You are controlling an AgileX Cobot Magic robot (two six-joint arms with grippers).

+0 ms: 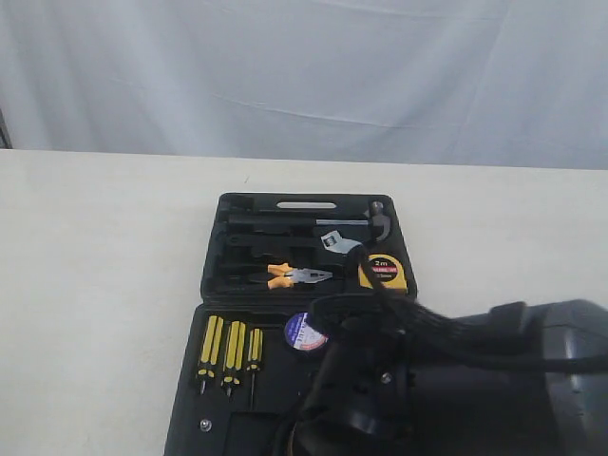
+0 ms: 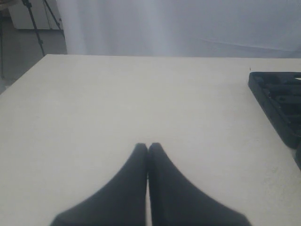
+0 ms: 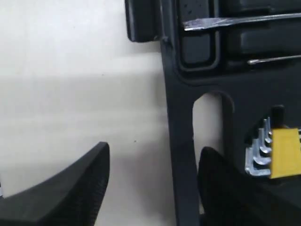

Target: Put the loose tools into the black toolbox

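My right gripper takes hold of the toolbox by its narrow handle bar, beside the open slot [image 3: 207, 123], next, as the toolbox is far wider than my fingers.
The black toolbox [image 1: 214, 249] lies open on the cream table. In its far half rest the orange-and-black pliers [image 1: 291, 275] and the yellow "2m" tape measure [image 1: 383, 271]; the black tape roll [image 1: 304, 332] sits in the near half. The utility knife is not in view. My right gripper [image 3: 156, 150] is open, its fingers [image 3: 89, 183] on either side of the toolbox's handle bar [image 3: 181, 155], nothing held. My left gripper [image 2: 148, 147] is shut and empty over bare table, with the toolbox [image 2: 280, 101] off to its side.
Three yellow-black screwdrivers [image 1: 228, 347] lie in the near half, their shafts [image 3: 235, 22] beside the yellow-clipped hex key set [image 3: 277, 153]. A hammer [image 1: 380, 220] and wrench [image 1: 337, 242] sit in the far half. My right arm [image 1: 456, 380] covers the case's near right part. A white curtain hangs behind.
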